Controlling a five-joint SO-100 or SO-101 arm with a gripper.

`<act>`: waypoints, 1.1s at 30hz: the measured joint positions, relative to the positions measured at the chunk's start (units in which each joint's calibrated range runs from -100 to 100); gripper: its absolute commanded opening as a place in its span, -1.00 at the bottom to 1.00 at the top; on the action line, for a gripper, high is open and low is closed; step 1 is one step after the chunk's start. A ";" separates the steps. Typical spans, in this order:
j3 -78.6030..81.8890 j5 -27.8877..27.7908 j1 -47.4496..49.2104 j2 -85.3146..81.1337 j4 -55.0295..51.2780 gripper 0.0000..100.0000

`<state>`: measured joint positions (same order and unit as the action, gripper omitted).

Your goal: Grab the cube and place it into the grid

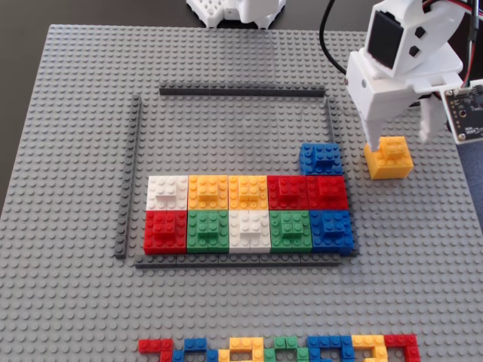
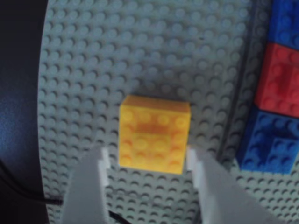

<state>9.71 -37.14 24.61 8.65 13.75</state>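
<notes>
The yellow cube (image 1: 389,157) needs to go into the grid beside the blue cube. My gripper needs to grab the yellow cube by its opposite sides next.
A yellow cube (image 1: 389,157) made of studded bricks stands on the grey baseplate (image 1: 90,113), just right of the dark grid frame (image 1: 241,92). In the wrist view the cube (image 2: 154,134) lies between and just ahead of my white fingers (image 2: 100,172). My gripper (image 1: 398,139) is open above the cube, its fingertips (image 2: 198,165) flanking the cube's near edge with a small gap on the left side. Inside the frame sit two rows of coloured cubes (image 1: 249,213) and one blue cube (image 1: 321,159) above them at the right.
A row of loose coloured bricks (image 1: 279,350) lies at the baseplate's front edge. White robot parts (image 1: 238,10) stand at the back. A black cable (image 1: 326,34) hangs beside the arm. In the wrist view blue and red cubes (image 2: 280,88) show at the right.
</notes>
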 measured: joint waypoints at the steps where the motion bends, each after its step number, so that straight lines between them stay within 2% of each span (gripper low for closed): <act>1: 0.00 0.00 0.00 0.00 0.00 -0.70; 33: 0.00 -0.10 0.00 0.59 0.88 -0.92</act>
<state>9.71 -37.24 24.61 9.25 14.63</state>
